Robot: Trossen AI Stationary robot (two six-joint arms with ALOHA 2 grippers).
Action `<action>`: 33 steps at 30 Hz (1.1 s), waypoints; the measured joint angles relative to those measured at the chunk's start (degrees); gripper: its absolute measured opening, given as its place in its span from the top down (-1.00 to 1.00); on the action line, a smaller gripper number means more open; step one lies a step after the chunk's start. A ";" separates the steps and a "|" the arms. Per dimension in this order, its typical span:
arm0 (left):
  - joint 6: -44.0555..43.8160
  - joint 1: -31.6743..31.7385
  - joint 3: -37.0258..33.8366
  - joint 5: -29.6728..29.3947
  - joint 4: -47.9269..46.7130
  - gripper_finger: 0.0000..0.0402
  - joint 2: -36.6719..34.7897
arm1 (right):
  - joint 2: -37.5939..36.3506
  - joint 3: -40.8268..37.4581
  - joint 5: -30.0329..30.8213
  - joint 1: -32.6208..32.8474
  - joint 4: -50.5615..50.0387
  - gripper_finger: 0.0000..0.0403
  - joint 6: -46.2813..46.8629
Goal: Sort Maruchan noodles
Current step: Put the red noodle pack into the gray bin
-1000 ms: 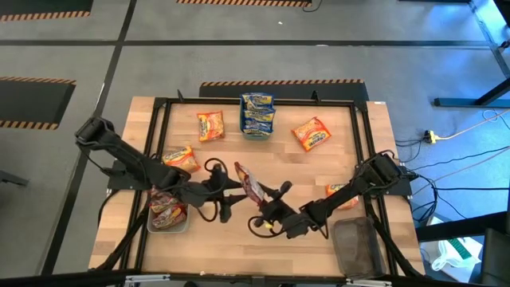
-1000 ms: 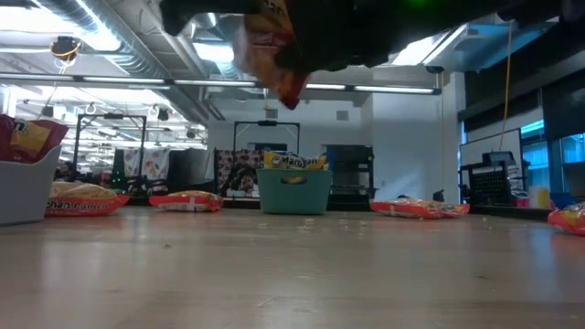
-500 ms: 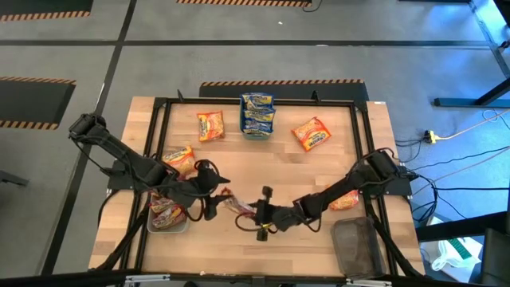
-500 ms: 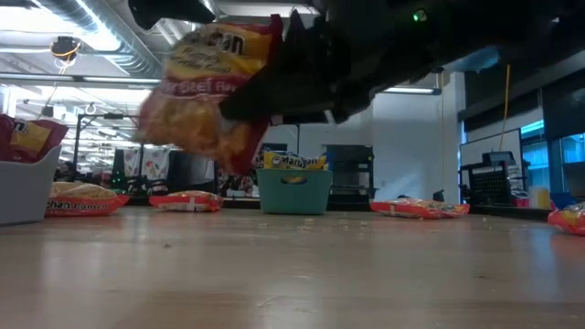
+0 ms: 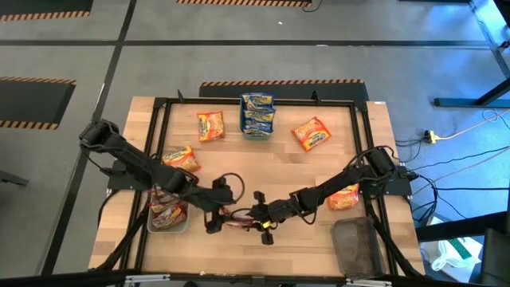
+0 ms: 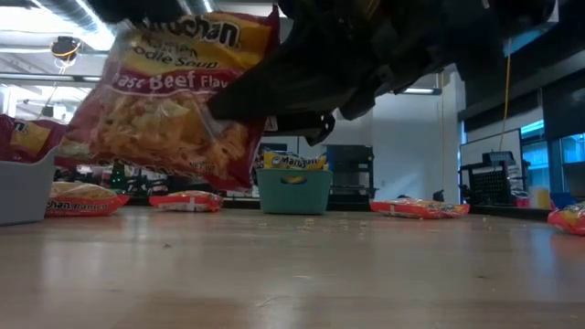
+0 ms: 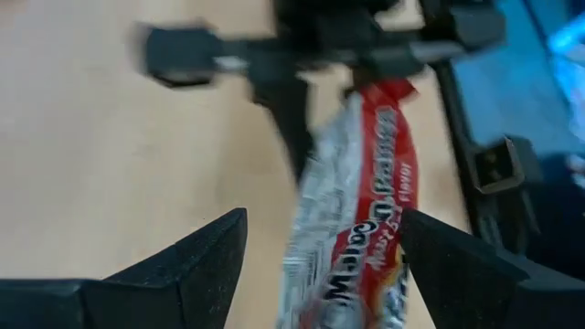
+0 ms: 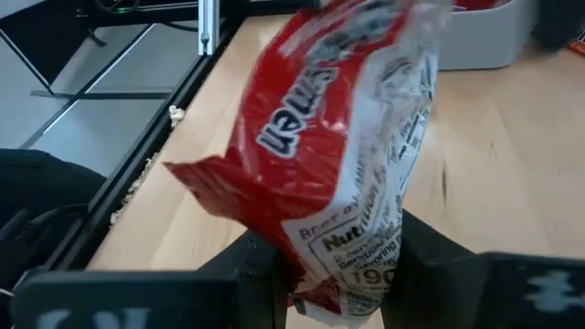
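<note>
My left gripper reaches the red packet next and grabs it by its loose end to sort it into the grey tray [image 5: 169,218] with the other red ones.
A red Maruchan noodle packet [image 5: 237,216] hangs above the table's near middle, between my two grippers. My right gripper [image 5: 256,217] comes in from the right and is shut on it. From the left, my left gripper [image 7: 324,216] stands open with a finger on either side of the packet's other end [image 7: 352,265]. In the low view the packet [image 6: 169,100] shows its printed face, well clear of the tabletop. Loose orange packets [image 5: 210,125] [image 5: 311,133] [image 5: 180,158] [image 5: 343,197] lie flat on the table. My right gripper pinches one short end of the packet [image 8: 352,274] between its two fingers. It comes from the table's right, slanting slightly down. The packet sticks out beyond the fingers toward the left arm, lifted clear of the table. My left gripper: whether its open fingers touch the packet, I cannot tell.
A teal bin [image 5: 257,127] with blue-and-yellow packets stands at the far middle. A grey tray [image 5: 151,226] with red packets sits near left, under the left arm. A dark tray [image 5: 357,245] lies near right. The table's middle is bare wood.
My right gripper has rolled and carried the packet down and toward the left arm. The packet stood edge-on and higher; now it faces the low camera and fills more of that view. My left gripper has dropped toward the near edge alongside the packet.
</note>
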 joint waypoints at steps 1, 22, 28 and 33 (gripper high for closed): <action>0.35 0.20 0.00 2.15 1.00 -0.40 1.04 | 0.00 0.00 -0.16 -0.01 0.01 0.54 -0.01; 1.93 1.15 0.09 8.56 2.09 -0.40 3.08 | 0.02 0.02 -2.73 -1.66 0.53 0.53 2.92; 1.93 1.25 0.07 7.20 1.74 -0.40 6.80 | 0.20 0.00 -3.59 -2.32 -0.29 0.53 5.40; 1.76 2.02 0.07 6.06 1.57 -0.36 7.38 | 0.20 0.00 -3.52 -2.25 -0.36 0.53 6.29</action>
